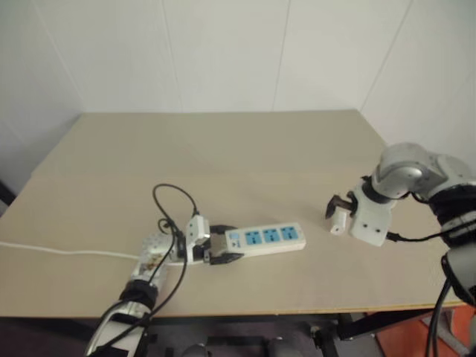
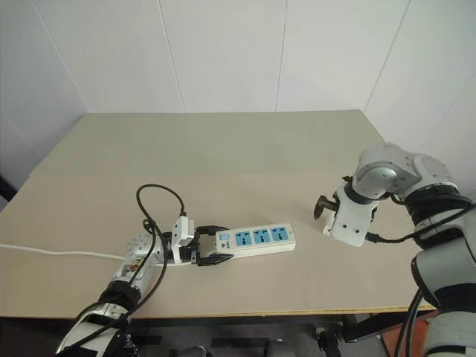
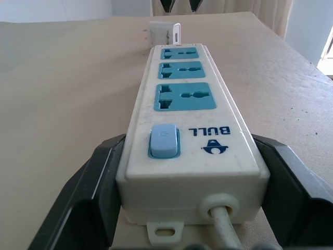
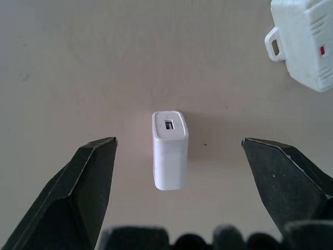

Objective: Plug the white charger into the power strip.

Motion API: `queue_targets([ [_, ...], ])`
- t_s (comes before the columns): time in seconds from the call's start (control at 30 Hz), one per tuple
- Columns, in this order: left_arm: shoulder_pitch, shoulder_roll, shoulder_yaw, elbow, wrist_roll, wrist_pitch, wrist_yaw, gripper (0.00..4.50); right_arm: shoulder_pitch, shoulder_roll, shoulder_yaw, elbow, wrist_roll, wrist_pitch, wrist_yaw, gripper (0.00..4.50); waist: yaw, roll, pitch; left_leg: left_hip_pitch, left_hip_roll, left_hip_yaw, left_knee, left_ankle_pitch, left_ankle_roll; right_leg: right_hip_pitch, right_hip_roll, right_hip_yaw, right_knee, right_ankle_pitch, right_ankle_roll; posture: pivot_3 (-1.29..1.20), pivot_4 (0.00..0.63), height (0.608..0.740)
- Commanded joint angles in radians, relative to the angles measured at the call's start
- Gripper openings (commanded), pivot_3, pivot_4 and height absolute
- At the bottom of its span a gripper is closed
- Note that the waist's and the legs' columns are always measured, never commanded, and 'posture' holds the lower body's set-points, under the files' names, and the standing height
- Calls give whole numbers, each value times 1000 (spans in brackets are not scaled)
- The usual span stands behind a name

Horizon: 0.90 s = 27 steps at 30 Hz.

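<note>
The robot's right gripper has to go lower before it closes on the charger. Its fingers stop above the charger's top [image 1: 341, 213] [image 4: 169, 125], so they would miss the charger if they closed now.
The power strip [image 1: 266, 239] lies on the table near its front edge, its three blue socket faces turned up. My left gripper [image 1: 227, 247] is shut on the strip's cord end, one black finger [image 3: 96, 179] against each long side. The white charger [image 4: 170, 156] stands on the table just past the strip's far end [image 4: 307, 41]; the left wrist view shows the charger [image 3: 165, 32] behind the last socket. My right gripper [image 4: 179, 141] hangs above it pointing down, open, a finger on either side and well apart from it.
The strip's white cord [image 1: 59, 251] trails off the table's left side. A black cable loop [image 1: 175, 195] arches over my left wrist. The beige table [image 1: 223, 149] stretches back to white walls; its front edge is close to the strip.
</note>
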Motion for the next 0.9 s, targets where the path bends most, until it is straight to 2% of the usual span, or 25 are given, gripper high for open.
queue_targets([
  [0.03, 12, 4, -17, -30, 4, 5, 3, 3277, -61, 19, 14, 73, -99, -45, -95, 4500, -1, 0, 0, 0, 0, 0, 0, 0, 0, 0, 0, 0, 0, 0, 0, 0, 150, 740],
  [0.3, 32, 6, -21, -45, 6, 4, 16, 3277, -112, 63, 64, 190, -274, -72, -312, 4500, -2, 1, 1, 0, 0, 0, 0, 0, 0, 0, 0, 0, 1, 0, 0, 0, 150, 740],
  [0.9, 57, 13, -39, -62, 16, -1, 35, 3277, -155, 121, 225, 284, -630, -5, -787, 4500, -6, 2, 1, 0, 0, 0, 0, 0, 0, -1, 0, 0, 1, 0, -1, 0, 150, 740],
])
